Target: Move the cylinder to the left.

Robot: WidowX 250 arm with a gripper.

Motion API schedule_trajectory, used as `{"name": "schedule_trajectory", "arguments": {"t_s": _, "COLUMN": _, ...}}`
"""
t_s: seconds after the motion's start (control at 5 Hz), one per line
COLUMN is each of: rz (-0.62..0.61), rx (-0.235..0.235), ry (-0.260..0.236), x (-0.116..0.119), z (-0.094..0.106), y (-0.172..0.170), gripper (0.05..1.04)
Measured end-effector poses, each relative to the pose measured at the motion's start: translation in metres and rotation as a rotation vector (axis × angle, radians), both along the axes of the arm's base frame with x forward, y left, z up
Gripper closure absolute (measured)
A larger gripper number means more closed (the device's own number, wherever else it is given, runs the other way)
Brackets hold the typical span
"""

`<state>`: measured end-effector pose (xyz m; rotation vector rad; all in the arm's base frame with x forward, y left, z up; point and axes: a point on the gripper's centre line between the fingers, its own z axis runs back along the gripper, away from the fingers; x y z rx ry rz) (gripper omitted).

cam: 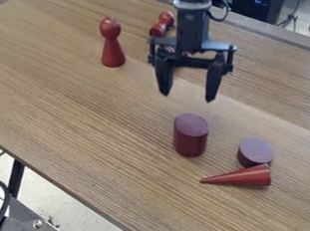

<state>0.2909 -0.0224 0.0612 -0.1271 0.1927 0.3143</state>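
Note:
The robot's gripper should next grab the taller dark red cylinder by the cylinder's curved side, to shift it across the wooden table.
The black gripper (187, 98) hangs over the upper middle of the table, its two fingers spread apart with nothing between them. Below it in the camera view, a dark red cylinder (190, 136) with a purplish top stands upright on the wood, apart from the fingertips. A second, shorter cylinder (255, 152) of similar colour is to its right, nearer the table's right side.
A red cone (246, 177) lies on its side close by the shorter cylinder. At the upper left a red pawn-shaped piece (112, 42) stands upright. Another red piece (161, 24) lies behind the gripper. The wooden table (70, 101) has its near edge at lower left.

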Motion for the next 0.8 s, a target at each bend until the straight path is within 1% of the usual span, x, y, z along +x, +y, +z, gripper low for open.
{"name": "schedule_trajectory", "arguments": {"t_s": 0.2, "rz": 0.024, "rx": -0.017, "ry": -0.004, "x": -0.008, "z": 0.003, "y": -0.003, "gripper": 0.083}}
{"name": "schedule_trajectory", "arguments": {"t_s": 0.4, "rz": 0.036, "rx": -0.041, "ry": -0.004, "x": -0.013, "z": 0.000, "y": -0.007, "gripper": 0.083}}
{"name": "schedule_trajectory", "arguments": {"t_s": 0.6, "rz": 0.043, "rx": -0.053, "ry": -0.011, "x": -0.015, "z": -0.006, "y": -0.009, "gripper": 0.083}}
{"name": "schedule_trajectory", "arguments": {"t_s": 0.8, "rz": 0.038, "rx": -0.046, "ry": -0.023, "x": -0.013, "z": -0.007, "y": -0.008, "gripper": 0.083}}
